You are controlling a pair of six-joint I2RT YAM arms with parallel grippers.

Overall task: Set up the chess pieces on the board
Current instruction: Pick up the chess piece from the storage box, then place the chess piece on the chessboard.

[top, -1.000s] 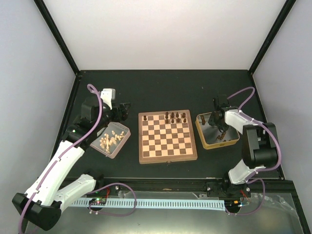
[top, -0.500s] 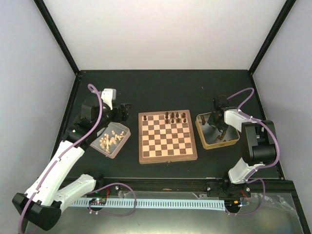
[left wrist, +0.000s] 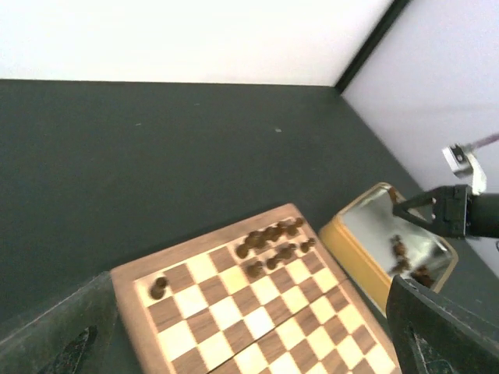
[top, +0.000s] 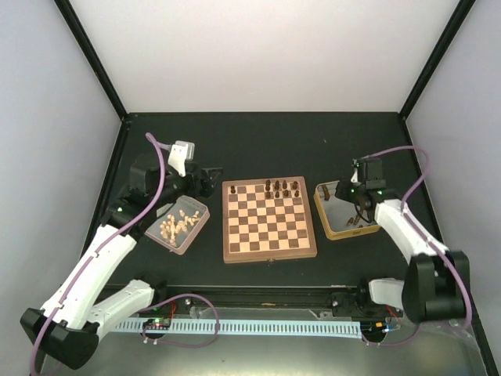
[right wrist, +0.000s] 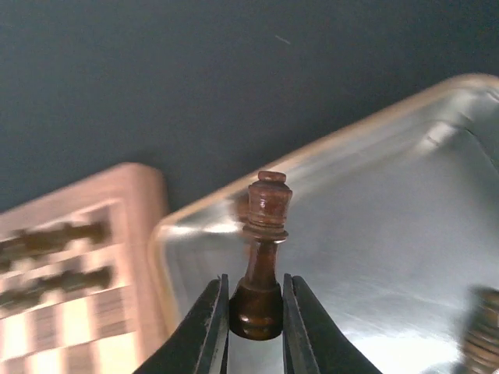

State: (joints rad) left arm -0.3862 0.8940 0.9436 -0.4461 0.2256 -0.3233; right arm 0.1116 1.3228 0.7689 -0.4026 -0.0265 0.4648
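The tall dark piece needs its base free to stand on the board (top: 270, 223), so my left gripper should next grab the piece by its top.
The board (top: 270, 223) lies mid-table, with several dark brown chess pieces (top: 282, 188) clustered on its far rows. In the left wrist view the cluster (left wrist: 273, 243) sits at the far right of the board (left wrist: 234, 319), and one lone piece (left wrist: 158, 287) stands at its far left corner. My right gripper (top: 362, 205) is over the yellow-rimmed metal tray (top: 329, 223). In the right wrist view it (right wrist: 256, 312) is shut on the base of a tall dark piece (right wrist: 263, 234), held upright. My left gripper (top: 211, 182) hangs open and empty just off the board's far left corner.
A clear tray (top: 188, 235) of pale cream pieces (top: 177, 223) lies left of the board. More dark pieces (top: 354, 222) remain in the yellow-rimmed tray, one blurred at its right (right wrist: 483, 327). Black frame posts and pale walls close the table in.
My right arm has swung its elbow out to the right, with the gripper still over the tray. My left gripper has moved a little right, toward the board.
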